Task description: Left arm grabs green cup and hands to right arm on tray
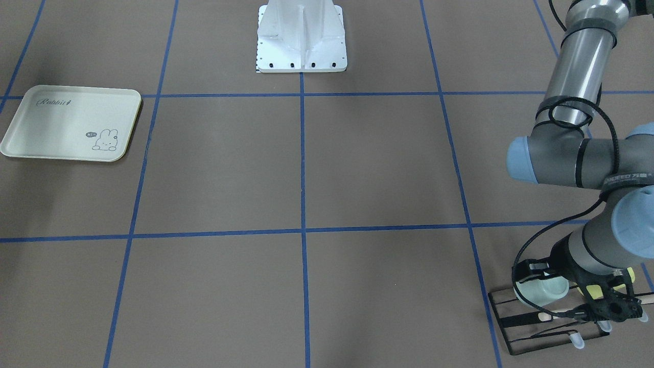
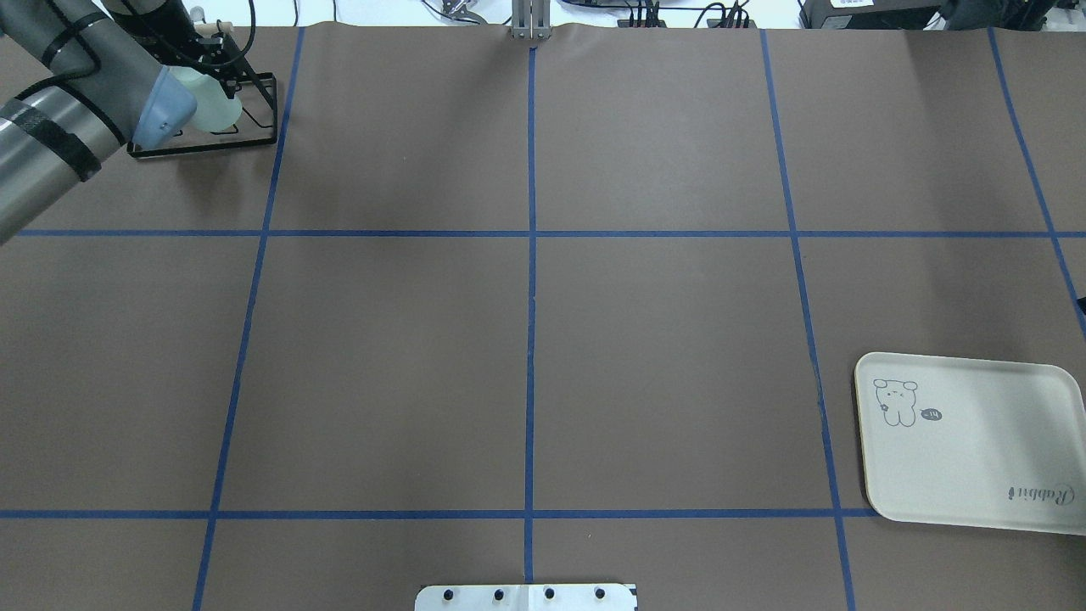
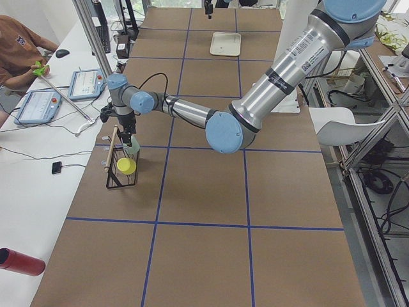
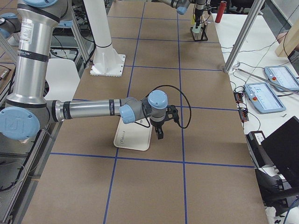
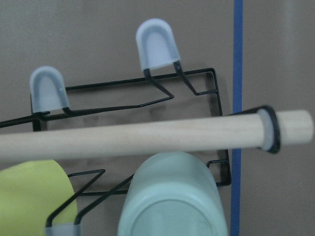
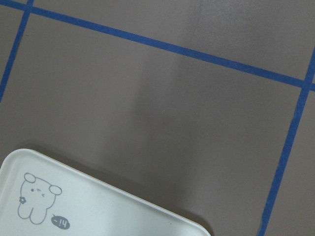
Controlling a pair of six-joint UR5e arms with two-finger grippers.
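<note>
I can close my left gripper on the green cup's body (image 1: 550, 290) now. Its fingers reach down over the wire rack (image 1: 519, 321) on both sides of the cup's body, so they would hold it.
The pale mint-green cup (image 1: 542, 291) hangs tilted on a black wire rack (image 2: 204, 146) at the table's far left corner. It also shows in the overhead view (image 2: 212, 103) and bottom-up in the left wrist view (image 5: 172, 201). My left gripper (image 1: 587, 299) is low over the rack, right at the cup. Its fingers are hidden, so I cannot tell whether it is open or shut. The cream Rabbit tray (image 1: 71, 122) lies flat and bare on the other side of the table. My right gripper (image 4: 160, 133) hovers just beside the tray's edge (image 6: 98, 206). I cannot tell its state.
A yellow-green cup (image 5: 29, 196) hangs on the same rack next to the green one. A wooden dowel (image 5: 147, 137) runs across the rack just above both cups. The robot base (image 1: 301, 41) stands at the table's middle edge. An operator (image 3: 19, 45) sits beyond the rack.
</note>
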